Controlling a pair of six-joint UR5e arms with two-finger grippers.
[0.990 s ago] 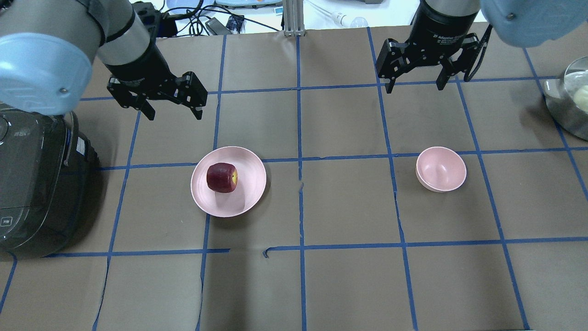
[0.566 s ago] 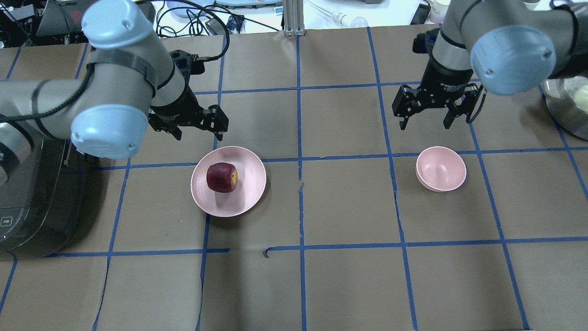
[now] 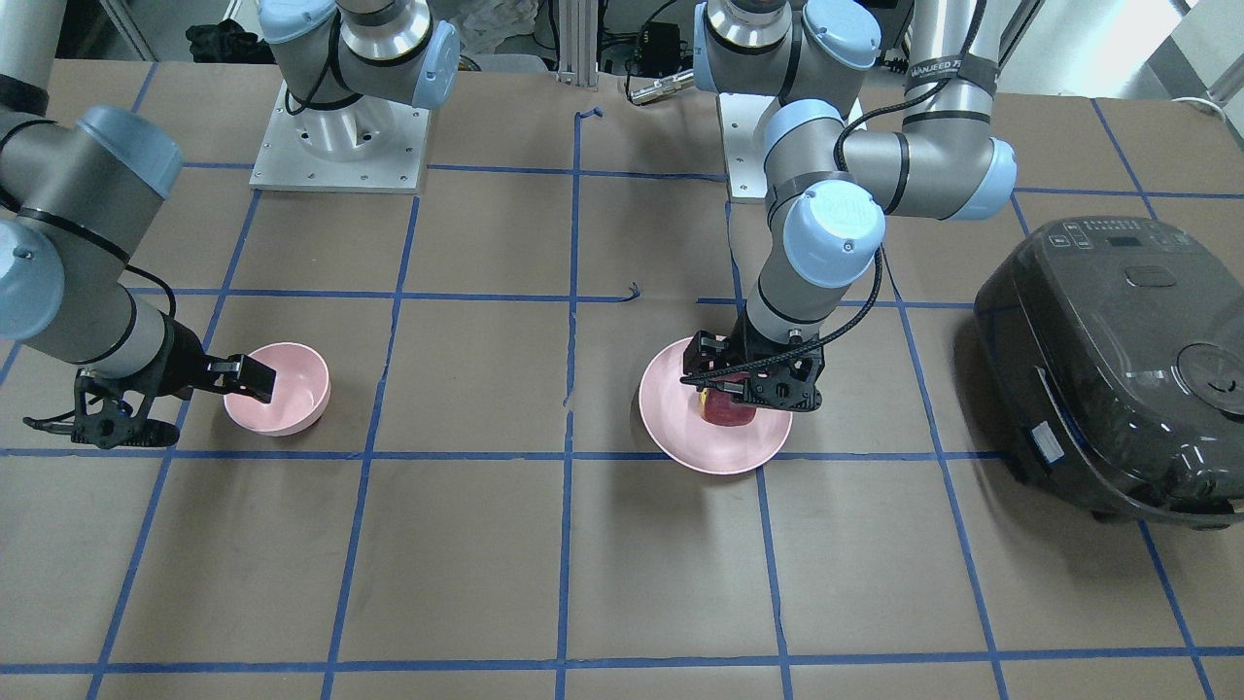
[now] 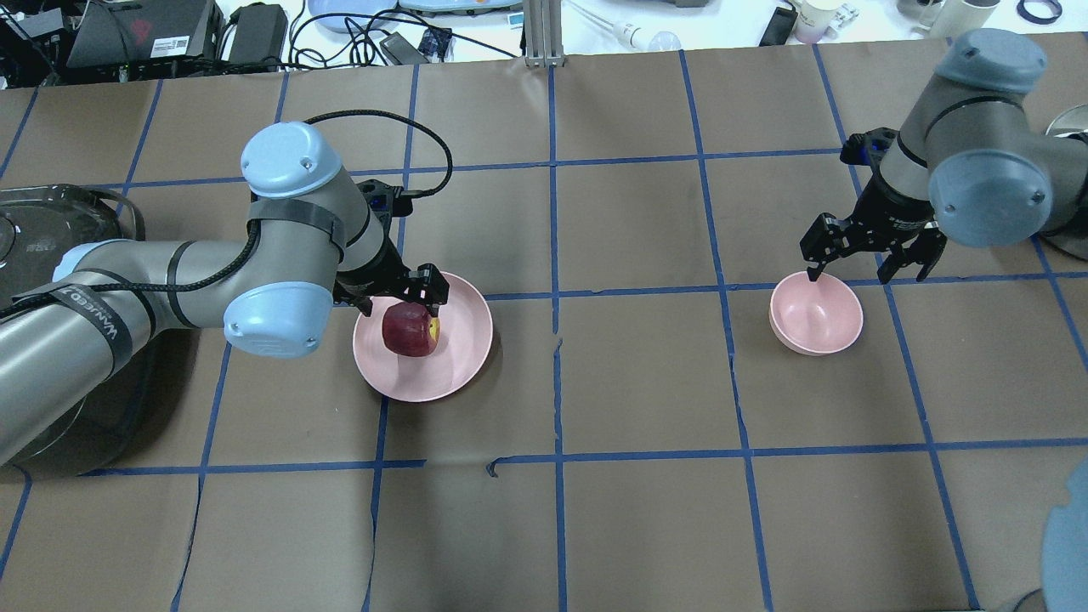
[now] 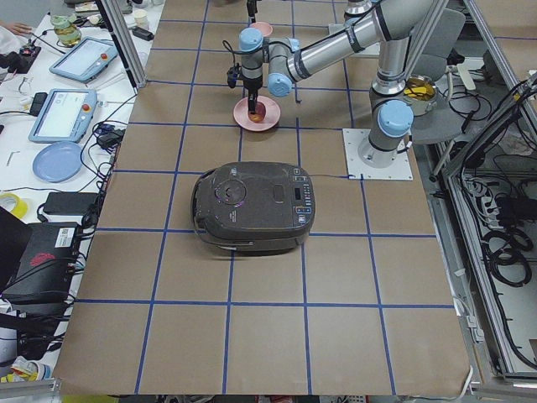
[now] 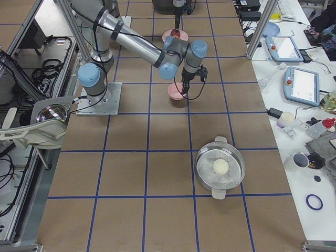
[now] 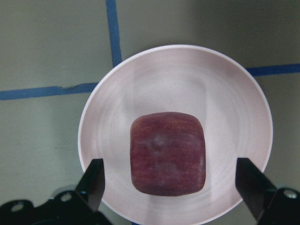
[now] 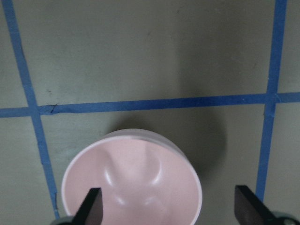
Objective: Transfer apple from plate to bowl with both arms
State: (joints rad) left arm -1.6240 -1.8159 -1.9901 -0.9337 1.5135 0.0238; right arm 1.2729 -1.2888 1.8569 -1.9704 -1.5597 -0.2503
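Observation:
The left gripper next needs to take hold of the dark-red apple around its plump body point(image 3: 725, 410), so that it can transfer the apple to the bowl point(image 3: 286, 395).
The dark-red apple point(image 4: 410, 329) sits on the wide pink plate point(image 4: 463, 348), left of centre. My left gripper point(image 4: 401, 299) is open and low over the plate, its fingers either side of the apple; the left wrist view shows the apple point(image 7: 168, 152) between the open fingertips point(image 7: 93, 180), not touched. The small deep pink bowl point(image 4: 816, 321) stands empty on the right. My right gripper point(image 4: 852, 269) is open, just above the bowl's far rim; the right wrist view shows the bowl point(image 8: 131, 183) below it. In the front view the apple point(image 3: 729, 412) is partly hidden by the left gripper point(image 3: 750, 385).
A dark rice cooker point(image 4: 42, 246) stands at the table's left edge beside my left arm. A steel pot point(image 6: 220, 168) with something pale in it stands at the right end. Blue tape lines cross the brown table point(image 4: 646, 382). Cables and devices lie beyond the far edge.
Both arms have come down and toward the robot. The left gripper has moved over the plate around the apple. The right gripper has moved to the bowl's far rim. Both stay open.

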